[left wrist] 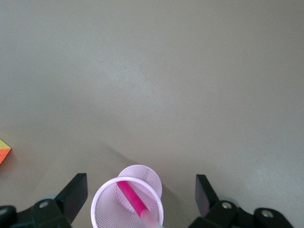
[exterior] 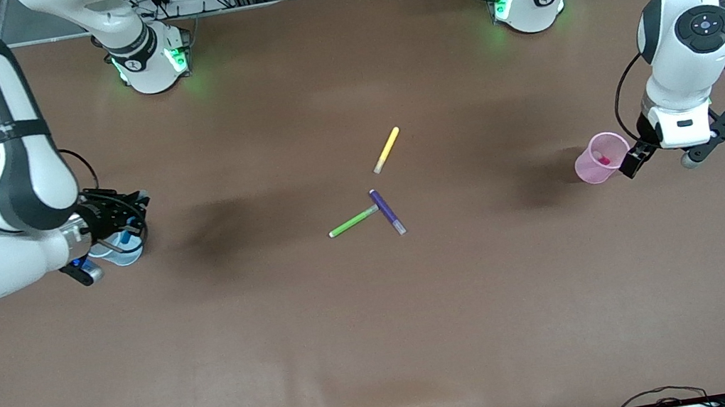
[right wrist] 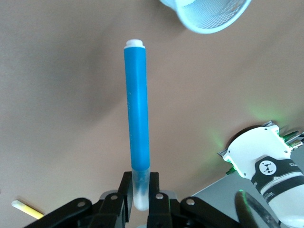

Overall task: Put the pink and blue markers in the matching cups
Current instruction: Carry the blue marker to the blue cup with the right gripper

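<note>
My right gripper moves the marker toward the pale blue cup's rim next, before releasing it. The blue marker's tip (right wrist: 135, 43) still hangs short of that rim in the right wrist view.
The pale pink cup (exterior: 596, 158) stands toward the left arm's end of the table, with the pink marker (exterior: 605, 160) leaning inside it. In the left wrist view the pink marker (left wrist: 133, 198) lies slanted in the cup (left wrist: 102, 209). My left gripper (exterior: 661, 157) is over the table beside the cup, open and empty (left wrist: 141, 197). My right gripper (exterior: 121, 225) is shut on the pale cap of the blue marker (right wrist: 137, 109) and holds it beside the pale blue cup (exterior: 118, 253), not yet over it. The marker's tip is just short of the cup's rim (right wrist: 206, 16).
A yellow marker (exterior: 387, 149), a green marker (exterior: 353, 222) and a purple marker (exterior: 387, 211) lie mid-table; the green and purple ones touch at the green one's end. The yellow marker also shows in the right wrist view (right wrist: 26, 208). The right arm's base (right wrist: 263, 166) shows there too.
</note>
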Available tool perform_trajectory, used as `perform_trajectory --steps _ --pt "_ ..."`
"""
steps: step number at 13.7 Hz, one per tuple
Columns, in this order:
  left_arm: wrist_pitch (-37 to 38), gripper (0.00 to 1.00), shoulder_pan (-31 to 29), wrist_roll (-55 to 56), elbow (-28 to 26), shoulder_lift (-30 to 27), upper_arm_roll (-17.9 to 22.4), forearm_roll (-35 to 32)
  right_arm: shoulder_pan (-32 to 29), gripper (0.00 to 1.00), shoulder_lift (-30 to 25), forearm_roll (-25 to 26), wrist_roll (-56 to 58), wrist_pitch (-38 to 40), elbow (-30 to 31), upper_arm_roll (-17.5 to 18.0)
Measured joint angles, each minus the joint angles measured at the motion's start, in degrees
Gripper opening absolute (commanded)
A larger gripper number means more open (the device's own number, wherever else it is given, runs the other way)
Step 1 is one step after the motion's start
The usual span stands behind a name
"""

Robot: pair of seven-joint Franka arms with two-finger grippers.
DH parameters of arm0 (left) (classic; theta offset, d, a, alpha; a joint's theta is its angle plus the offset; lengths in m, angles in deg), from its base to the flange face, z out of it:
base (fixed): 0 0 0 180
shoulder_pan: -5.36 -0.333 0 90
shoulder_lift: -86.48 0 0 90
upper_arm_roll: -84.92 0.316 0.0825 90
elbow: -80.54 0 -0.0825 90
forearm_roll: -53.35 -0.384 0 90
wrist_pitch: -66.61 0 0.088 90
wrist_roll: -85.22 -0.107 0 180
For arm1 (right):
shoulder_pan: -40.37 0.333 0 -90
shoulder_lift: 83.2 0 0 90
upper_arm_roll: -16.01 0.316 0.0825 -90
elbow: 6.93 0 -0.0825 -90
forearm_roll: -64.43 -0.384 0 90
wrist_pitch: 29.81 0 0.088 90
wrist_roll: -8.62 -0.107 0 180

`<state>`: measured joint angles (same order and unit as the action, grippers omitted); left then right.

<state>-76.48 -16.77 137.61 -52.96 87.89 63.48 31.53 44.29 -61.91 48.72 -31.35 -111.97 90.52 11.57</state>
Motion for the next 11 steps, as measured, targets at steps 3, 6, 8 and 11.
perform_trajectory --steps 3,6,8,11 --pt "5.60 1.00 -0.01 0.00 2.68 -0.67 -0.58 0.19 -4.58 0.00 0.08 -0.03 4.93 0.68 0.87 -0.01" --pt "13.71 1.00 0.00 0.00 7.78 -1.46 -2.46 2.65 -9.03 0.00 0.50 -0.13 9.92 0.81 2.02 -0.01" --pt "19.04 1.00 0.05 -0.58 11.82 -1.67 -3.51 4.16 -10.76 0.00 1.24 -0.21 12.64 0.81 2.39 0.00" --pt "25.62 1.00 0.00 -5.17 17.40 -1.78 -3.77 9.29 -13.15 0.00 3.64 -1.84 16.25 0.80 2.67 0.01"
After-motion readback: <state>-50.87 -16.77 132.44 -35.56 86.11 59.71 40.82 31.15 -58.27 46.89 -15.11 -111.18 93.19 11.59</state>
